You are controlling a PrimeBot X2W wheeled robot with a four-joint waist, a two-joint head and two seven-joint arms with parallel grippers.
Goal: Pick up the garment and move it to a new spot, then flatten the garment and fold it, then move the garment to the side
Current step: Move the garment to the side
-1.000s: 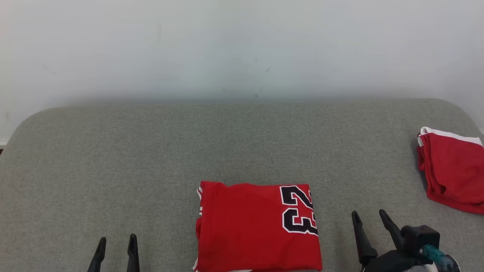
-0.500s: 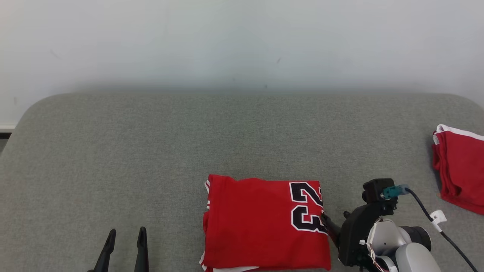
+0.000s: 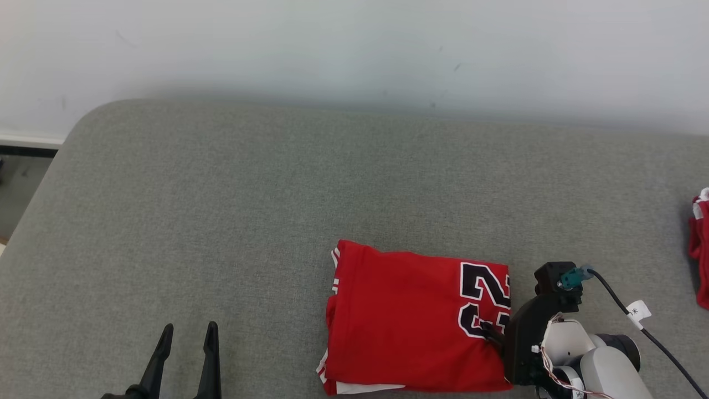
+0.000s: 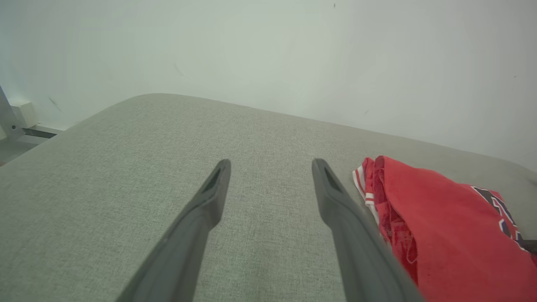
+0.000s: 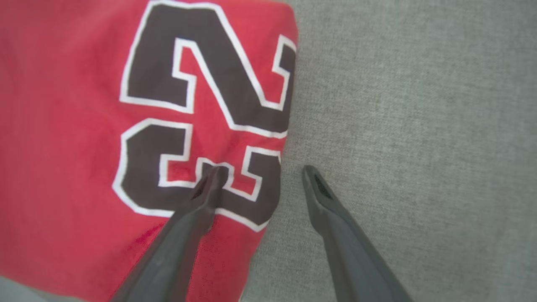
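Note:
My right gripper pinches the folded jersey (image 3: 399, 316) (image 5: 75, 151) by its folded edge beside the "23" next, to move the jersey to the side.
The garment (image 3: 410, 316) is a red jersey with a black "23", lying folded on the grey cushion (image 3: 221, 194); its white underside peeks out at the front edge. My right gripper (image 3: 494, 332) points left at the garment's right edge and is open. In the right wrist view the garment (image 5: 84, 126) fills the left side, and the gripper (image 5: 263, 171) straddles its edge, with one finger over the "3" and the other over bare cushion. My left gripper (image 3: 189, 328) stands open over the cushion, well left of the garment. The left wrist view has the gripper (image 4: 270, 163) just left of the garment (image 4: 440, 218).
A second red garment (image 3: 700, 260) lies at the far right edge of the cushion. A cable with a white tag (image 3: 637, 311) trails from my right wrist. The cushion's rounded left end meets the floor (image 3: 16, 177). A pale wall stands behind.
The head camera has turned left, shifting the whole picture right. My right gripper has swung from upright beside the garment to pointing at its right edge. The left gripper holds still.

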